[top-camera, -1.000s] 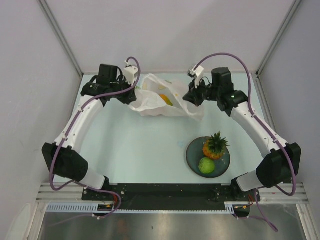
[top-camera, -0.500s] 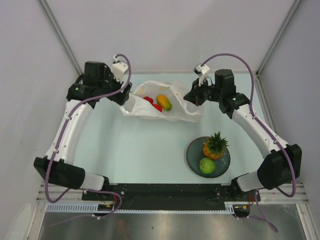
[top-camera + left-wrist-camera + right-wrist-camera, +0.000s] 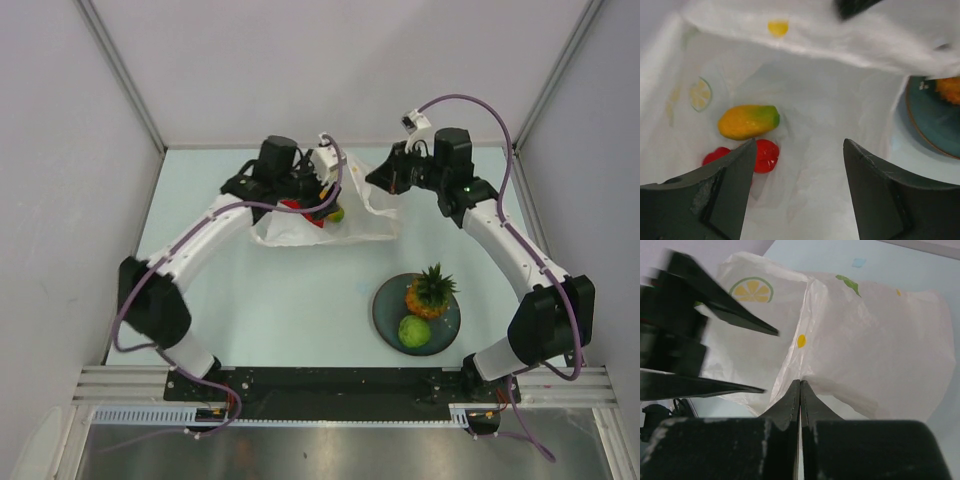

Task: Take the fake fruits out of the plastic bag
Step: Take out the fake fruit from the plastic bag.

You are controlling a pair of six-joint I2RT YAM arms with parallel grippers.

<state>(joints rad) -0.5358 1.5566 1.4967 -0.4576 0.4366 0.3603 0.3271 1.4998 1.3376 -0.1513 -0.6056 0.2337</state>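
I will next grab the mango by its yellow-orange body (image 3: 742,122) with my left gripper, which leaves the mango's green tip free of the film. Then I can take the mango out of the bag.
The plastic bag (image 3: 352,228) lies at the back of the table with its mouth held up. My right gripper (image 3: 381,187) is shut on the bag's upper edge (image 3: 807,367), its fingertips (image 3: 800,383) pinched on the film. My left gripper (image 3: 320,203) is open inside the bag's mouth, its jaws (image 3: 799,141) wide with only film between them. Just beyond its left finger lie a yellow-orange mango (image 3: 748,121), a red fruit (image 3: 765,155) and a second red piece (image 3: 715,155). A pineapple (image 3: 430,290) and a green fruit (image 3: 414,330) sit on the dark plate (image 3: 384,310).
The plate's rim (image 3: 920,127) shows just right of the bag in the left wrist view. The left gripper's blurred fingers (image 3: 715,307) cross the right wrist view. Side walls (image 3: 60,200) close in the table on both sides.
My left gripper let go of the bag's left edge, opened, and swung right into the bag's mouth over the fruits. My right gripper stays shut on the bag's edge, slightly raised.
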